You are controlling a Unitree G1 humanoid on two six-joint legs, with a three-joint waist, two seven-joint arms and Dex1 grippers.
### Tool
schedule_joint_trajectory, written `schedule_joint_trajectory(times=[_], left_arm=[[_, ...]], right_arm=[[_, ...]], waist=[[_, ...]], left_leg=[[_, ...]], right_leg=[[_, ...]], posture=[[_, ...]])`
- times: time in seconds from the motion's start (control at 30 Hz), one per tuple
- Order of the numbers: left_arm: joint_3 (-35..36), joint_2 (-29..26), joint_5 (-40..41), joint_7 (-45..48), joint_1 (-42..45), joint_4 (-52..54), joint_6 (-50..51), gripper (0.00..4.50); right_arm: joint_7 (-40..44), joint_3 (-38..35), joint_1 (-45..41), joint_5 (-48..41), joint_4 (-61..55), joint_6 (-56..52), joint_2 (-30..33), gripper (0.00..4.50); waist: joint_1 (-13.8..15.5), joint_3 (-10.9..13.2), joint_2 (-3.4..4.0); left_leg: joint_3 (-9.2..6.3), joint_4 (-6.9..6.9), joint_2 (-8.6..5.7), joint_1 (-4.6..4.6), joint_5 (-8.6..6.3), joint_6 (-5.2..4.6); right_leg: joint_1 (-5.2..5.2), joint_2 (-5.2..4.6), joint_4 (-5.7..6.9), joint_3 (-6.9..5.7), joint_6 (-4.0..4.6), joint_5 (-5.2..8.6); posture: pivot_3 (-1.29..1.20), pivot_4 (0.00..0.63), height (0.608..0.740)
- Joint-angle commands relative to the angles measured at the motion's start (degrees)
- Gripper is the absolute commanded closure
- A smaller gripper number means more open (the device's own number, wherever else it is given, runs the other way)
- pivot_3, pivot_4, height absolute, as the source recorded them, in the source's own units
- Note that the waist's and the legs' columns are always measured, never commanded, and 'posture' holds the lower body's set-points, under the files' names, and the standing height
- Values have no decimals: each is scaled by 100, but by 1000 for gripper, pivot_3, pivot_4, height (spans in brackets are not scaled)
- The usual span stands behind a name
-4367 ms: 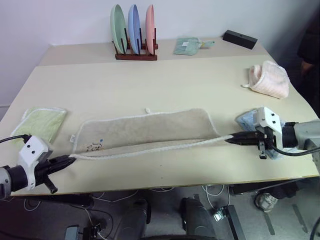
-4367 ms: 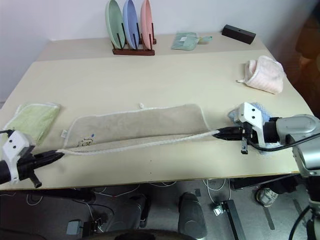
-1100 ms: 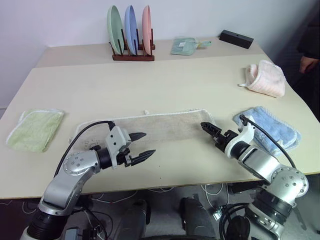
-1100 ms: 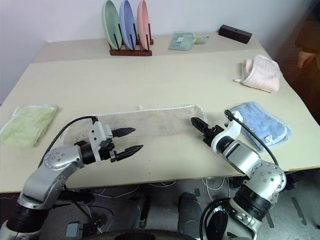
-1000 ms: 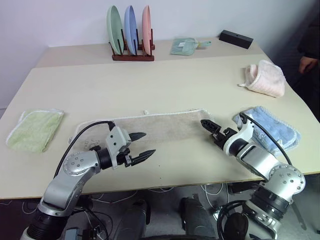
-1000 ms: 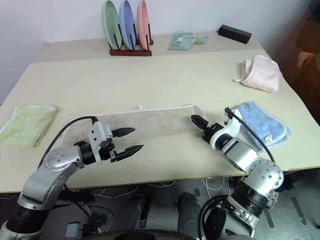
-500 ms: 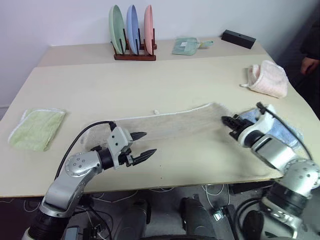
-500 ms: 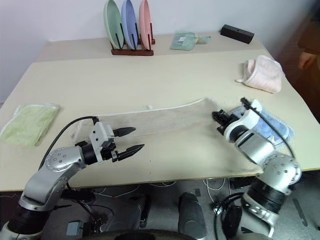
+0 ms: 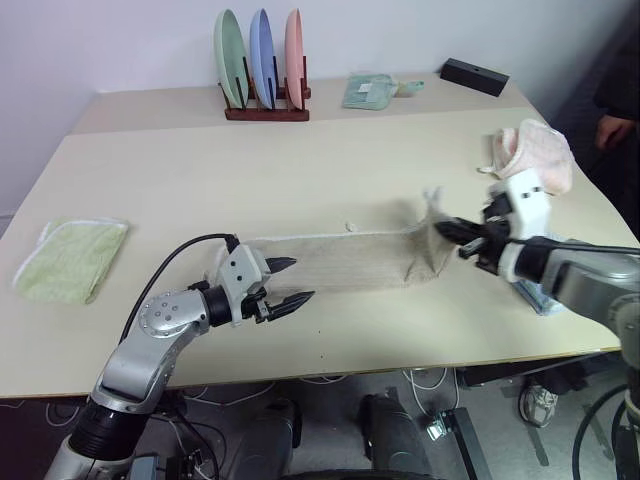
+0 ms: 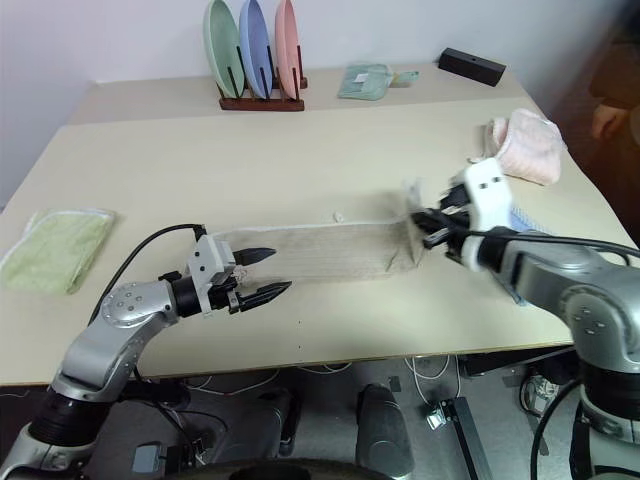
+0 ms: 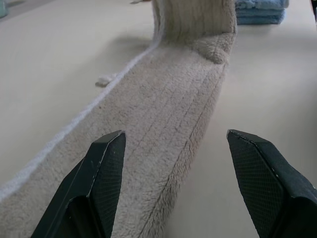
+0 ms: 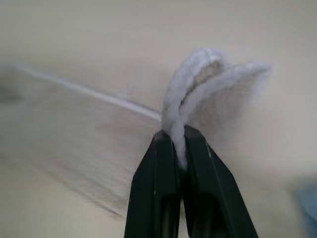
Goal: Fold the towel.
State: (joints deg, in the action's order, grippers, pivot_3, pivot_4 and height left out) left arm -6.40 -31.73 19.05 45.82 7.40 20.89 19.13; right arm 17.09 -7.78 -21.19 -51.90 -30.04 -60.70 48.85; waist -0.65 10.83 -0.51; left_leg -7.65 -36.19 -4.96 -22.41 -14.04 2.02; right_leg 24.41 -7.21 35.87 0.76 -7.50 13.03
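Observation:
My left gripper grabs the towel by its other short end next. That lets me then fold the towel strip up into a compact bundle.
The towel is a long beige strip folded lengthwise, lying across the table's front half. My right gripper is shut on the towel's right end and holds it lifted off the table, so the cloth rises in a peak there. The white edging is pinched between its fingers. My left gripper stands open just above the towel's left end, one finger over the cloth and one beside its near edge. Nothing is between its fingers.
A light green folded towel lies at the table's left edge. A light blue towel sits behind my right arm, a pink cloth farther back right. A plate rack, a green scoop and a black box stand along the far edge.
My right gripper shut on the towel's right end and rose with it, rolling over. The towel slid to the right. My left gripper stayed open near the towel's left end.

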Motion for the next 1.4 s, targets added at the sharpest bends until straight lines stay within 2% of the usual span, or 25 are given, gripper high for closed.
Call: schedule_joint_trajectory(times=[0.03, 0.2, 0.43, 0.53, 0.67, 0.77, 0.87, 0.97, 1.03, 1.1, 1.3, 1.4], left_arm=[[4, 50, -32, -100, -15, 226, -45, 1160], [23, 41, -52, -195, -145, 378, 18, 1160], [44, 4, -66, -256, -211, 465, 71, 1160], [62, -9, -72, -258, -218, 457, 68, 1160], [130, -30, -56, -279, -242, 438, 71, 1160], [218, -33, -27, -303, -272, 417, 80, 1160], [294, -13, 8, -343, -302, 387, 87, 1160], [367, 45, 31, -467, -346, 385, 125, 1160], [409, 95, 73, -536, -383, 403, 172, 1160], [443, 119, 102, -580, -438, 447, 210, 1160], [635, 147, 168, -826, -786, 642, 344, 1160], [831, 226, 318, -1025, -1039, 827, 535, 1160]], right_arm=[[418, 1080, -304, 639, -270, 353, -178, 4444], [676, 2108, -434, 1520, 20, 692, -534, 4444], [889, 2327, -384, 2038, 405, 816, -999, 4444], [1110, 2182, -274, 2022, 305, 846, -999, 3542], [1623, 1611, -113, 1873, 19, 1239, -753, 1664], [1942, 1115, -33, 1681, 41, 1391, -650, 1664], [1868, 729, -161, 1621, 486, 1367, -819, 1664], [1768, 951, -425, 2237, 1366, 1813, -998, 2499], [1834, 1196, -570, 2524, 1833, 2169, -1245, 3587], [1917, 1445, -661, 2761, 2242, 2456, -1529, 4448], [2364, 2317, -355, 3604, 3055, 3318, -1882, 4448], [2452, 2460, -208, 3867, 3148, 3579, -1916, 4448]], waist=[[1, -1, -4], [15, 0, -8], [14, 0, -8], [14, 0, -8], [16, 0, -8], [17, 0, -8], [6, 0, -9], [-9, 0, -9], [-8, 0, -9], [-15, 0, -8], [-1, 0, -8], [-3, -4, -9]], left_leg=[[-1, 0, 0, 0, 0, 0], [-7, 1, -1, -6, 0, 1], [-7, 3, -6, -6, 0, 1], [-6, 3, -7, -7, 0, 1], [-6, 3, -7, -7, 0, 1], [-5, 4, -7, -7, 0, 1], [-5, 4, -6, -4, 0, 1], [-2, 5, -5, -1, 0, 1], [-1, 6, -5, -1, 0, 1], [-3, 7, -5, 0, 0, 1], [-4, 6, -5, -1, 0, 2], [-3, 6, -5, 2, 0, 2]], right_leg=[[0, 0, -2, -1, 0, 0], [0, -5, -12, -1, 1, -1], [-1, -3, -26, -1, 2, -7], [-1, -3, -27, -1, 0, -9], [-1, -3, -29, -1, -1, -10], [-3, -3, -30, -1, -3, -11], [-6, -1, -31, -2, -3, -11], [-6, 0, -31, -1, 1, -14], [-6, 1, -31, -1, 2, -15], [-6, 4, -31, -1, 2, -15], [-5, 5, -33, 1, 2, -16], [-6, 5, -33, 6, 2, -16]], posture=[[0, 150, 740], [0, 150, 740], [0, 150, 740], [0, 150, 740], [0, 150, 740], [0, 150, 740], [0, 150, 740], [0, 150, 740], [0, 150, 740], [0, 150, 740], [0, 150, 740], [0, 150, 740]])
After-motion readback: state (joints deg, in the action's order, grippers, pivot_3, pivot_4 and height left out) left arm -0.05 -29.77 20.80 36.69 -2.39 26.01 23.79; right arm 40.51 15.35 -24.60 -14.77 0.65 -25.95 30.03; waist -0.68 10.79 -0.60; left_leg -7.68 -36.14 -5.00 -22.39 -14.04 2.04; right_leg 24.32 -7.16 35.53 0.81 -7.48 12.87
